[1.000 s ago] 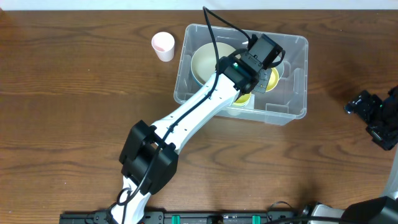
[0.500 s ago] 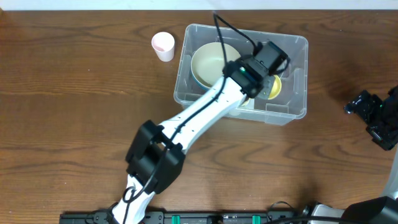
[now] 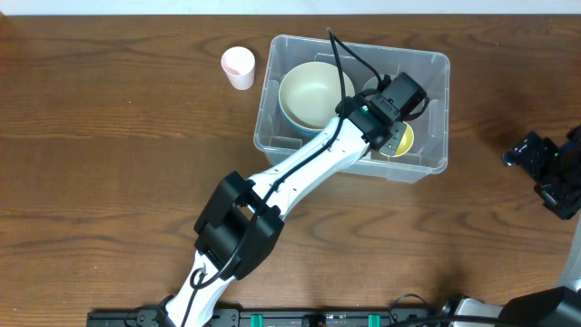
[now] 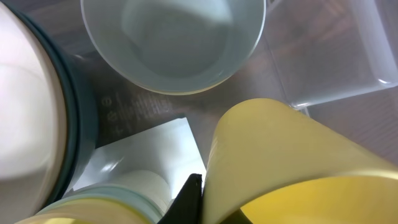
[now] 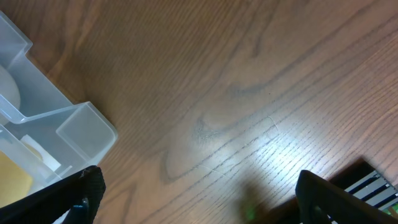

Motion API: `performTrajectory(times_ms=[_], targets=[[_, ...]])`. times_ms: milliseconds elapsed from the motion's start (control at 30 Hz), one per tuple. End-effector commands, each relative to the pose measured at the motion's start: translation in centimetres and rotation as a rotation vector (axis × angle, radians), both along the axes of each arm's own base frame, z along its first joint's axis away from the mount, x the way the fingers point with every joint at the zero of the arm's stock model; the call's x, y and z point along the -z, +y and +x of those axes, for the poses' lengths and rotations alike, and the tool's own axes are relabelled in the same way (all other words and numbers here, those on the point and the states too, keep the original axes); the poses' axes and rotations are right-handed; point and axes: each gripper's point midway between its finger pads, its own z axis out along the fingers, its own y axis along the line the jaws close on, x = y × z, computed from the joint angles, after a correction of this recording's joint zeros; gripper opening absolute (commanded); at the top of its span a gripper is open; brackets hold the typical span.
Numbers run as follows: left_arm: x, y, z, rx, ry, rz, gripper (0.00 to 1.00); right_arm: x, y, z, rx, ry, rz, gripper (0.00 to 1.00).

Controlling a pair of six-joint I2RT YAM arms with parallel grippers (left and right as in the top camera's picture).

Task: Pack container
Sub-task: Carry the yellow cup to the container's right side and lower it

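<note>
My left gripper releases the yellow cup now, since the yellow cup's lower end (image 4: 252, 115) hangs low over the free spot in the container beside the grey-blue bowl (image 4: 174, 43).
The clear plastic container (image 3: 434, 65) stands at the back middle of the table. Inside it, a large cream bowl with a blue outside (image 3: 313, 94) sits on the left. My left gripper (image 3: 392, 125) is down in the container's right half, shut on the wall of a yellow cup (image 3: 402, 140). In the left wrist view the yellow cup (image 4: 292, 155) fills the lower right, one black finger (image 4: 189, 198) pressed against it. A pale grey-blue bowl (image 4: 174, 43) lies beyond it on the container floor (image 4: 143, 149). My right gripper (image 3: 545, 168) is open and empty at the table's right edge.
A small pink cup (image 3: 239, 66) stands on the table left of the container. A light-blue-rimmed cup (image 4: 106, 202) sits close at the left wrist view's lower left. The right wrist view shows the container's corner (image 5: 62, 127) and bare wood.
My left gripper has moved down and slightly to the front right inside the container, carrying the yellow cup. More of the large cream bowl is uncovered. The right arm has not moved.
</note>
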Motion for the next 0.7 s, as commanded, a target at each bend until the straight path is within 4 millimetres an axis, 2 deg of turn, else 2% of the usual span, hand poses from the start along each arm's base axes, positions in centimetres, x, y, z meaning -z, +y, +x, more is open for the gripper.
performTrajectory(times_ms=[0, 667], targets=[[-0.31, 0.17, 0.18, 0.01, -0.01, 0.005, 0.07, -0.03, -0.14, -0.05, -0.008, -0.002, -0.003, 0.99], [-0.27, 0.22, 0.17, 0.009, -0.01, 0.007, 0.1, -0.03, -0.15, -0.05, -0.008, -0.001, -0.004, 0.99]])
